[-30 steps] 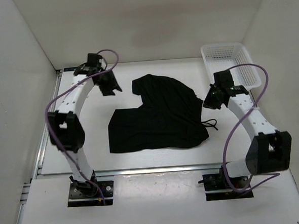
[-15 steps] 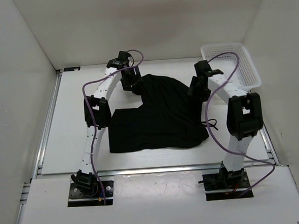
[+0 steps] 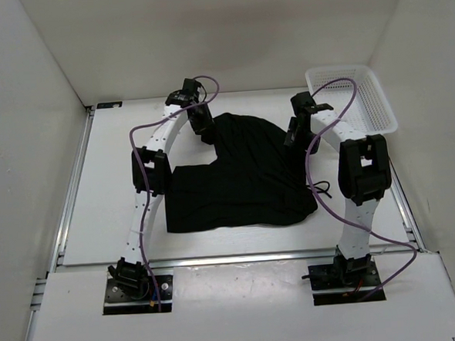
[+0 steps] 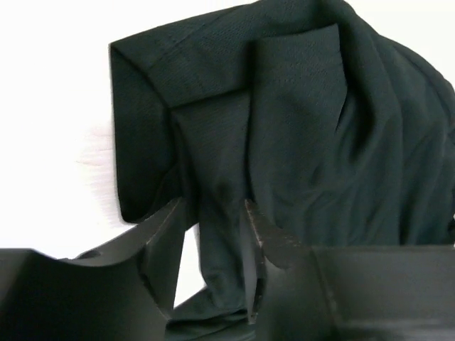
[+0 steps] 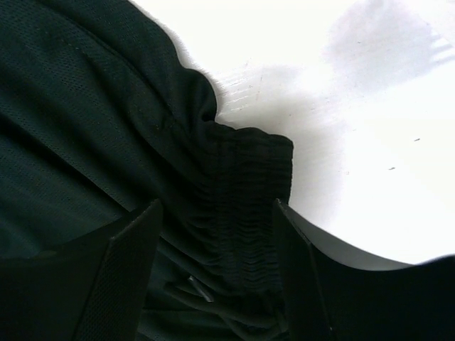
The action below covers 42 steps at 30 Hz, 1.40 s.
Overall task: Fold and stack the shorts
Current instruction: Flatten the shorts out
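My right gripper is to take hold next of the gathered waistband at its far corner (image 3: 292,141), so that my left gripper can straighten the shorts (image 3: 243,177) for folding.
A pair of black shorts (image 3: 243,177) lies spread and rumpled on the white table. My left gripper (image 3: 206,133) is down at their far left corner. In the left wrist view its jaws (image 4: 213,213) stand narrow around a raised fold of the fabric (image 4: 220,234), with a sliver of table showing beside the left finger (image 4: 167,241). My right gripper (image 3: 293,139) is at the far right edge of the shorts. There its jaws (image 5: 217,209) are wide open over the gathered waistband (image 5: 249,192), one finger on each side.
A white mesh basket (image 3: 337,71) stands at the back right corner, behind the right arm. The shorts' drawstring (image 3: 321,189) trails off their right edge. White walls close in the table on three sides.
Both arms swung in from the outer sides and dropped onto the far corners of the shorts. The right jaws opened wide; the left jaws widened, then narrowed around a fold.
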### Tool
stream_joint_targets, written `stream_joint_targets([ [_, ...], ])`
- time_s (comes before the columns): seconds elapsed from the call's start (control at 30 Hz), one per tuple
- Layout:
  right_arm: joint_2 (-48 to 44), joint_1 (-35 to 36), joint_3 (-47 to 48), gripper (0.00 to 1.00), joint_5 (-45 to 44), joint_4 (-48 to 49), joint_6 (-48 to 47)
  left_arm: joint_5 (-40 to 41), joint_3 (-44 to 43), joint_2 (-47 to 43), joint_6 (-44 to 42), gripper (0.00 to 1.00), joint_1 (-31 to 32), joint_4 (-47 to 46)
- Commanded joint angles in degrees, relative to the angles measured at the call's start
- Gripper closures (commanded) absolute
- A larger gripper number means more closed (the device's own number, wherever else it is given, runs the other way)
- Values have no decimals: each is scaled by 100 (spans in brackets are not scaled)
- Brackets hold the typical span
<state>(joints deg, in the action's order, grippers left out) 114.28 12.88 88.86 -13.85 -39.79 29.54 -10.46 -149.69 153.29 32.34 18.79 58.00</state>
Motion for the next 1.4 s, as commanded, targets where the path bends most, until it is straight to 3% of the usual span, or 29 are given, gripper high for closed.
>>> stream_joint_targets([
  [0.0, 15, -5, 211, 27, -206, -90, -80, -35, -166, 60, 115, 58, 64, -87],
  [0.07, 85, -5, 272, 20, -206, -90, -132, -35, -105, 60, 115, 68, 64, -140],
  [0.1, 181, -5, 351, 20, -206, -142, -133, -35, -105, 60, 115, 79, 64, -140],
  [0.17, 287, -5, 526, 19, -276, -143, -185, -88, -52, 60, 53, 90, 64, -140],
  [0.33, 718, -5, 835, 22, -391, -196, -185, -10, 272, -238, 1, 90, 64, -140],
  [0.43, 920, -5, 948, 35, -391, -196, -185, 131, 702, -738, -52, 90, -94, -140],
  [0.53, 1043, -5, 949, 62, -260, -196, -185, 202, 1246, -1362, -183, 90, -278, -140],
  [0.57, 1044, -5, 949, 77, -259, -144, -185, 263, 1388, -1659, -184, 90, -331, -140],
  [0.67, 1044, 47, 897, 100, -259, -143, -185, 264, 2012, -2196, -315, 90, -463, -140],
  [0.83, 992, 47, 844, 100, -259, -20, -185, 342, 3084, -2971, -421, 90, -516, -140],
  [1.13, 825, 275, 844, 100, -259, 33, -291, 975, 5983, -4666, -88, 90, -516, -254],
  [1.2, 824, 346, 791, 100, -320, 33, -344, 836, 6676, -4817, -87, 78, -516, -412],
  [1.23, 763, 346, 721, 100, -320, 33, -344, 661, 6785, -4818, -87, 52, -516, -464],
  [1.27, 763, 399, 721, 100, -373, 33, -344, 659, 6786, -4818, -139, 38, -516, -465],
  [1.3, 763, 399, 721, 100, -373, 33, -344, 659, 6699, -4818, -201, 35, -577, -465],
  [1.37, 763, 399, 660, 100, -373, 33, -344, 659, 6401, -4818, -202, 18, -639, -465],
])
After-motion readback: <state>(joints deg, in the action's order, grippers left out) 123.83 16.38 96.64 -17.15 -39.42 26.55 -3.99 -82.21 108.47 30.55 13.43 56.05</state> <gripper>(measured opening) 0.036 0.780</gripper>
